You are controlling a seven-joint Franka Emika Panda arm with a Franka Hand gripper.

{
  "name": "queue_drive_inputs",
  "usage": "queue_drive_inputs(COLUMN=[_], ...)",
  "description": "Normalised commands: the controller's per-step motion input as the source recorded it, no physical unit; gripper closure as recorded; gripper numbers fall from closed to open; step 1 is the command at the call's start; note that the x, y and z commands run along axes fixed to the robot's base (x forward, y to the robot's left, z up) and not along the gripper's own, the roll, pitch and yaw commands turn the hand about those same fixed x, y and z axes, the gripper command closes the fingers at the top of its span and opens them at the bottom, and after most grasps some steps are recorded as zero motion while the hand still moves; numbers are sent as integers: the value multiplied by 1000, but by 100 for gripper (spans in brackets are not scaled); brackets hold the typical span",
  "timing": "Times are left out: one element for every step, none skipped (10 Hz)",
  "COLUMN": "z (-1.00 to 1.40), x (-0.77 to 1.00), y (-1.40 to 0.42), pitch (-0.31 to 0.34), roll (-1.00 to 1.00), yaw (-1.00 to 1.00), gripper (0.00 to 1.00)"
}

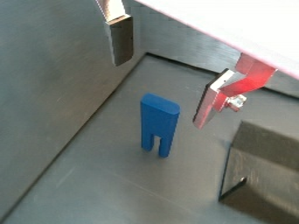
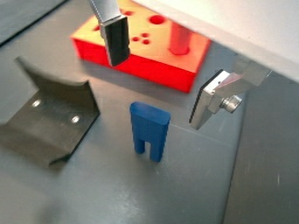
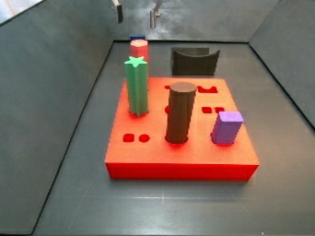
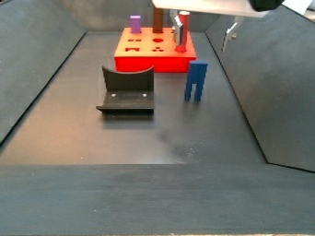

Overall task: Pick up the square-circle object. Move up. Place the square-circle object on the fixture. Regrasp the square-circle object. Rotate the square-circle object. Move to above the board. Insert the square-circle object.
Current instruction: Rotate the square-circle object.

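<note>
The square-circle object will go over the holes of the red board with its pegs down, so my gripper will next grab the object by its solid upper block above its pegs.
The square-circle object (image 1: pixel 158 125) is a small blue piece standing upright on the dark floor, its two prongs pointing down. It also shows in the other wrist view (image 2: pixel 149 129) and in a side view (image 4: pixel 196 81), just off the corner of the red board (image 4: pixel 154 55). My gripper (image 1: pixel 162 92) hangs open above the piece, one finger to each side, touching nothing. Its silver fingers (image 2: pixel 114 39) hold nothing between them. The dark fixture (image 4: pixel 127 89) stands on the floor beside the blue piece. In the side view from behind the board only the top of the piece shows, and the gripper (image 3: pixel 135 17) shows at the far end.
The board (image 3: pixel 185 152) carries a green star-topped post (image 3: pixel 136 88), a tall brown cylinder (image 3: pixel 181 112), a purple block (image 3: pixel 227 127) and a red peg (image 2: pixel 180 39). Grey walls (image 4: pixel 264 83) slope up round the floor on all sides.
</note>
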Motion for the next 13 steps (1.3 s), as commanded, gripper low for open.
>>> queue_drive_inputs(z=[-28,-28,-28,-28,-28,-1000,-1000,-1000,-1000,-883,-700,-608,-388], x=[40,40,40,40,40,0,17,29,37,37,36,39,43], y=[-3,-3,-2,2,6,0,0,-2,-4,-4,-3,-2,0], pitch=[26,32,35,36,37,37,16,-4,-20,-27,-31,-33,-33], roll=[-110,-135,-142,-126,-102,-100,-100,-102,-98,-97,-105,-109,-123], yaw=[1000,1000,751,504,264,168,100,81,52,35,25,20,18], gripper=[0,0,0,0,0,0,0,0,0,0,0,0,0])
